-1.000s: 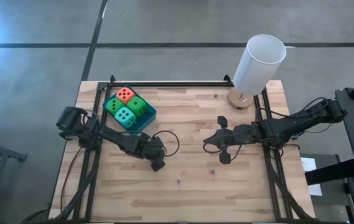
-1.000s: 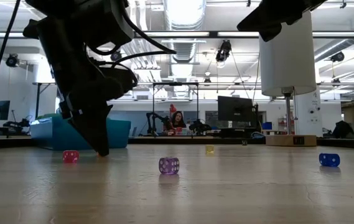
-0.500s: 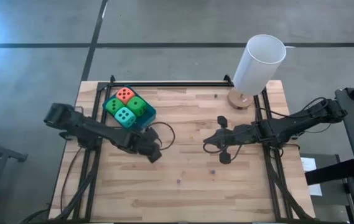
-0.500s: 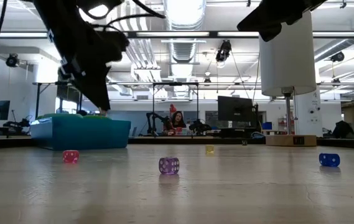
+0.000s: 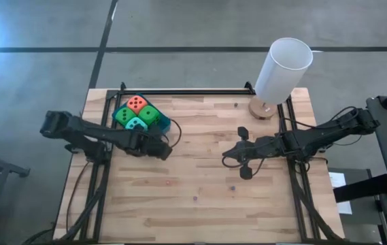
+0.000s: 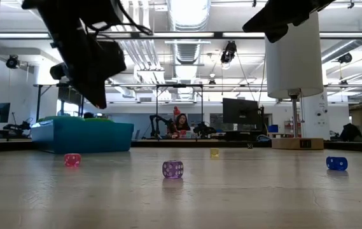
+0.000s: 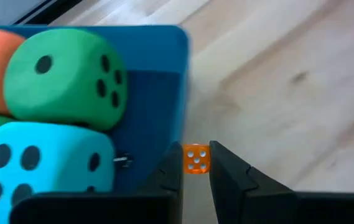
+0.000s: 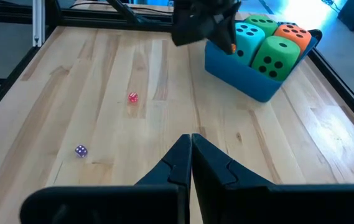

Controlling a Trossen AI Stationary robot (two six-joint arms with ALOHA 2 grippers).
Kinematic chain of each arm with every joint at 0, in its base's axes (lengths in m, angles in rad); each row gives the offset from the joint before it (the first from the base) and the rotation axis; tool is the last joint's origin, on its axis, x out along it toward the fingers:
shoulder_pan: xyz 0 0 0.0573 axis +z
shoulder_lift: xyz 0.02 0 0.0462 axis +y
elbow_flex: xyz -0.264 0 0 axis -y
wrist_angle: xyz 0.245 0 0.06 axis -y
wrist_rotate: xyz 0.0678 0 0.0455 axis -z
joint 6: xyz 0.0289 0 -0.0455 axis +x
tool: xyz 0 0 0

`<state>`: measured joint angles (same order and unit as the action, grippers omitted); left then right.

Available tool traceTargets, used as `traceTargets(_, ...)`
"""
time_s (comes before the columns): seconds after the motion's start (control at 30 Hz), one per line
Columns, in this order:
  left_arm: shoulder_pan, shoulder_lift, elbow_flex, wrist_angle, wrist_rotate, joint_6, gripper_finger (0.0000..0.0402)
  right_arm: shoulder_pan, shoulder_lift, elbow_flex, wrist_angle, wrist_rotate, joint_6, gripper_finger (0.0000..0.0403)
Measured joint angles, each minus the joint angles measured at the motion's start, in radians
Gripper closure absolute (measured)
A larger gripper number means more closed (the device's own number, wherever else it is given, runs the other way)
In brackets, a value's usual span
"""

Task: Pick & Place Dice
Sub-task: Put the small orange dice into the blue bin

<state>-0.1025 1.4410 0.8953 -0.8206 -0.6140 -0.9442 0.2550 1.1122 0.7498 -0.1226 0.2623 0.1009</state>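
Note:
The die hangs over wood outside the blue tray's side (image 7: 181, 87), so my left gripper should keep holding the tiny orange die (image 7: 196, 158) and move about 5 cm across, over the tray, and about 1 cm down before letting go.
A blue tray (image 5: 160, 126) at the far left holds big soft dice: orange-red (image 5: 136, 103), green (image 5: 150, 115) and teal (image 5: 135, 124). My left gripper (image 7: 196, 163) hangs just off the tray's near right corner, above the table, shut on a tiny orange die (image 7: 196, 158). In the high view the left gripper (image 5: 166, 152) sits beside the tray wall. My right gripper (image 8: 191, 144) is shut and empty, held above the table's right half (image 5: 227, 155). My left gripper pinches the tiny orange die by two opposite faces (image 7: 196, 167) between its two fingertips. The fingers slant down from the table's left. The die is lifted clear of the table, next to the tray's outer wall (image 7: 180, 93).
Tiny dice lie loose on the wood: pink (image 6: 72, 159), purple (image 6: 172, 168), yellow (image 6: 214, 152) and blue (image 6: 336, 163). A white cylindrical lamp (image 5: 283, 70) stands on a wooden foot at the far right. Black rails run along the table's left, far and right sides.
My left gripper has risen from the tabletop and gone toward the far edge and the blue tray, tipping and rolling as it went. It stayed shut.

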Motion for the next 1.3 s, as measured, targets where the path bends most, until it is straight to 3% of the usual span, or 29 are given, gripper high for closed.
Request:
traceTargets(0.53,0.171,0.000,-0.038,0.001,-0.007,0.000,0.0347,0.000,0.000,0.000,0.000,0.001,-0.008,0.0394)
traceTargets(1.3,0.252,0.002,-0.045,-0.083,-0.007,0.008,0.0238,0.000,0.000,0.000,0.000,0.001,-0.008,0.0394)
